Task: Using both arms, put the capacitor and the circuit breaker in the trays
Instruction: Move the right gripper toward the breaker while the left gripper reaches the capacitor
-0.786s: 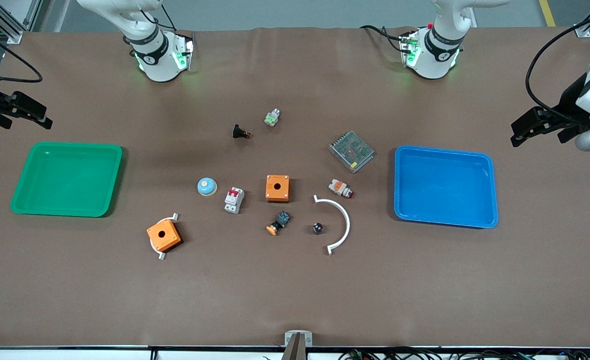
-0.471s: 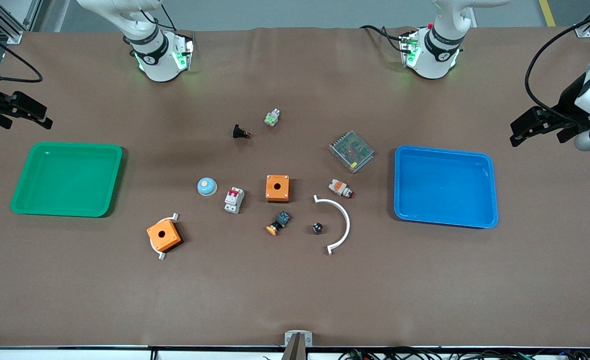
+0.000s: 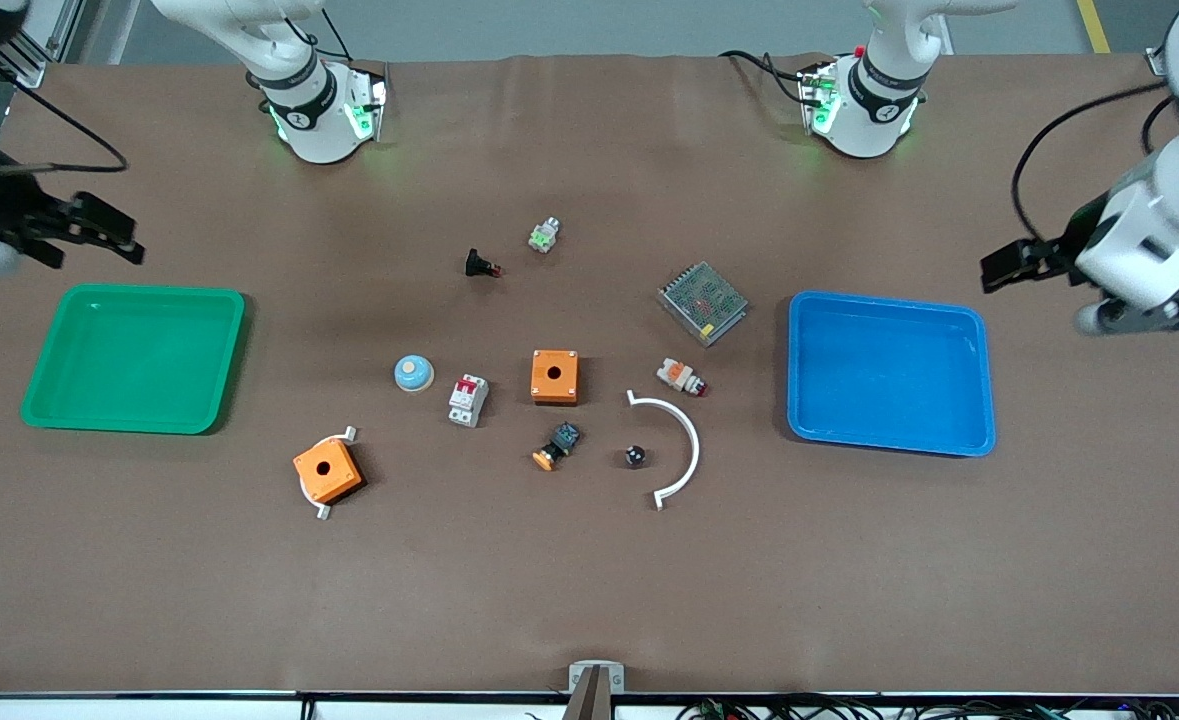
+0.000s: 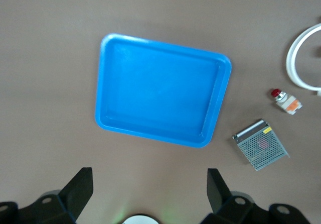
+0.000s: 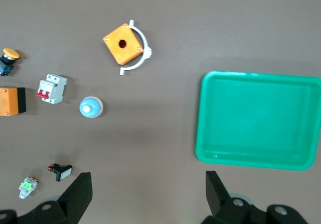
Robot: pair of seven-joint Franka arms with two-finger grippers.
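Observation:
I should next grab the circuit breaker with my right gripper by the sides of its white body (image 3: 467,401) (image 5: 52,88), to get it into the green tray.
The capacitor (image 3: 634,456), a tiny dark cylinder, stands inside the curve of a white arc (image 3: 677,447). It is out of both wrist views. The circuit breaker (image 3: 468,400), white-grey with red levers, lies between a blue dome and an orange box; it also shows in the right wrist view (image 5: 51,89). My left gripper (image 3: 997,270) is open and empty over bare table beside the blue tray (image 3: 979,380); its fingers (image 4: 80,189) stand wide apart. My right gripper (image 3: 121,238) is open and empty over bare table beside the green tray (image 3: 229,360); its fingers (image 5: 80,191) stand wide apart.
Around the task parts lie an orange box (image 3: 554,376), an orange box on a white ring (image 3: 327,471), a blue dome (image 3: 413,373), a black push-button with orange cap (image 3: 557,445), a white-and-orange part (image 3: 680,377), a metal mesh unit (image 3: 702,302), a black part with red tip (image 3: 481,265) and a green-faced part (image 3: 544,235).
Both grippers have moved in from the table's ends toward the trays. The left arm has swung further into view. Nothing on the table has moved.

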